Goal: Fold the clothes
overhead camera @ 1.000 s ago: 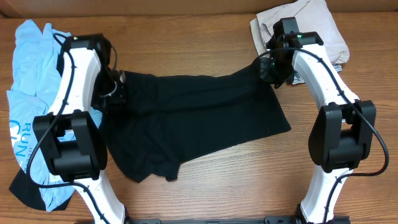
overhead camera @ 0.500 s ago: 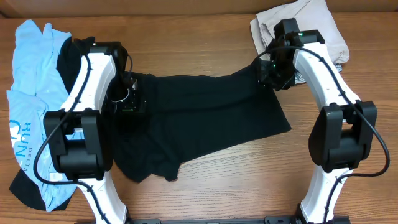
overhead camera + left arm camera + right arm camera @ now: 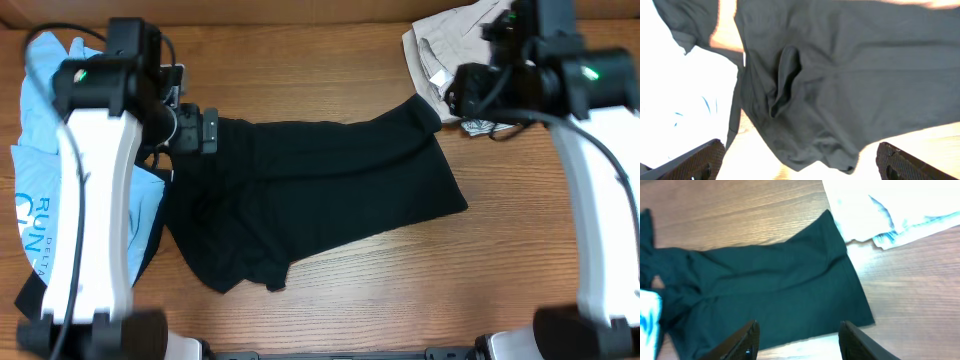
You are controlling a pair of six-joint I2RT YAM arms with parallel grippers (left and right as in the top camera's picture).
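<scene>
The black garment's wrinkled end should be gripped by my left gripper near its front edge. Its back edge stays free, so the garment can be folded over.
The clothes lie on the wooden table. A large black garment point(image 3: 320, 195) is spread flat across the middle, with wrinkles near its left side point(image 3: 790, 85). My left gripper point(image 3: 195, 131) hangs above its upper left corner, open wide, and nothing sits between its fingers point(image 3: 700, 160). Above the garment's upper right corner my right gripper point(image 3: 463, 97) is open and empty too. In the right wrist view the black garment point(image 3: 765, 280) lies well below the right gripper point(image 3: 800, 325). A light blue printed T-shirt point(image 3: 40, 160) lies at the left, and beige pieces point(image 3: 445, 45) at the back right.
Part of another dark piece point(image 3: 35, 300) shows under the blue shirt at the front left. Bare wood point(image 3: 380, 290) runs along the front of the table. The left arm point(image 3: 95, 200) and the right arm point(image 3: 600, 180) stand high over either side.
Both grippers have let go of the black garment's upper corners and opened. Both arms have risen toward the camera; the garment stays flat on the table.
</scene>
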